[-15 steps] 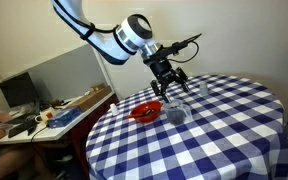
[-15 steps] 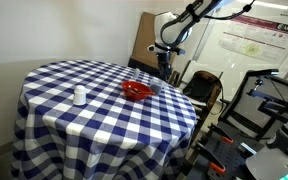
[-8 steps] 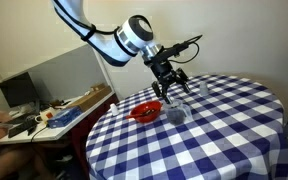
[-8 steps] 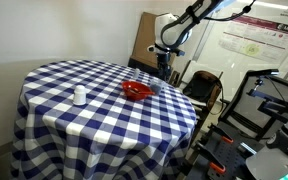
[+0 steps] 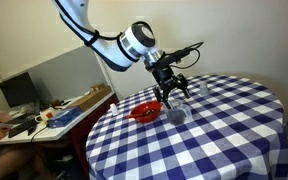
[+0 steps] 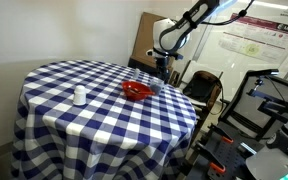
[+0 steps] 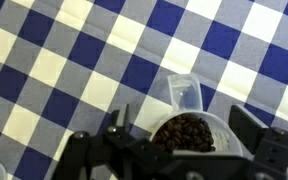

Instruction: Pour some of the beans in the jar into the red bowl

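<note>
My gripper grabs the jar (image 5: pixel 175 113) by the clear part jutting from its rim next, since that leaves the jar's opening open to pour beans into the bowl.
The jar (image 5: pixel 175 113) is a small clear cup with a handle, standing on the checked table beside the red bowl (image 5: pixel 146 111). In the wrist view the jar (image 7: pixel 184 95) holds dark brown beans (image 7: pixel 189 132). My gripper (image 5: pixel 172 93) hangs just above the jar, open and holding nothing. In the wrist view its fingers (image 7: pixel 182 115) are spread wide on either side of the jar's rim and do not touch it. The red bowl (image 6: pixel 135 90) and the gripper (image 6: pixel 163 68) also show in both exterior views.
The round table (image 5: pixel 224 130) has a blue and white checked cloth. A slimmer clear container (image 5: pixel 204 88) stands behind the jar. A small white container (image 6: pixel 79 96) stands far from the bowl. A cluttered desk (image 5: pixel 44 115) and equipment (image 6: pixel 254 100) flank the table.
My gripper has moved slightly down toward the jar. The jar and the bowl have not moved.
</note>
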### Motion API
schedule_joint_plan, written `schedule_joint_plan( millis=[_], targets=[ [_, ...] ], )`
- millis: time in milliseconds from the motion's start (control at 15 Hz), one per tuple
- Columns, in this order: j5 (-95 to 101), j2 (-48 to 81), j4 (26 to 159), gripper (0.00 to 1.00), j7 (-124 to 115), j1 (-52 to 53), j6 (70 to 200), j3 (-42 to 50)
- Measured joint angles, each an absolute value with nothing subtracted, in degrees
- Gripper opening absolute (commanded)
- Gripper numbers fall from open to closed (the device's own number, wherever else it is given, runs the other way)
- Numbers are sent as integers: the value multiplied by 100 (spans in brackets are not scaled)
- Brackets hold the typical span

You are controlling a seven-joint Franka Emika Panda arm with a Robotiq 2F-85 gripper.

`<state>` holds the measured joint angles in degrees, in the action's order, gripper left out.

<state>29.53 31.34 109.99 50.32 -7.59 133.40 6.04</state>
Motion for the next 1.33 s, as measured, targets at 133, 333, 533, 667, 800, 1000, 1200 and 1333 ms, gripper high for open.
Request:
schedule_joint_plan(
  millis=[133, 333, 533, 667, 800, 1000, 1200, 1333],
  targets=[
    [2952, 3172, 10992, 93, 5032, -774, 13340, 608],
    [2951, 3205, 10981, 66, 5032, -808, 13340, 608],
    [2951, 3230, 10974, 60, 5032, -843, 13340, 608],
    [2951, 3260, 10955, 59, 5032, -869, 13340, 609],
    [2951, 3299, 10928, 59, 5032, -888, 13340, 610],
    [2951, 3320, 10908, 47, 5032, -896, 13340, 611],
    [2951, 3320, 10892, 15, 5033, -896, 13339, 612],
    [2951, 3320, 10872, 11, 5033, -896, 13339, 611]
  ],
)
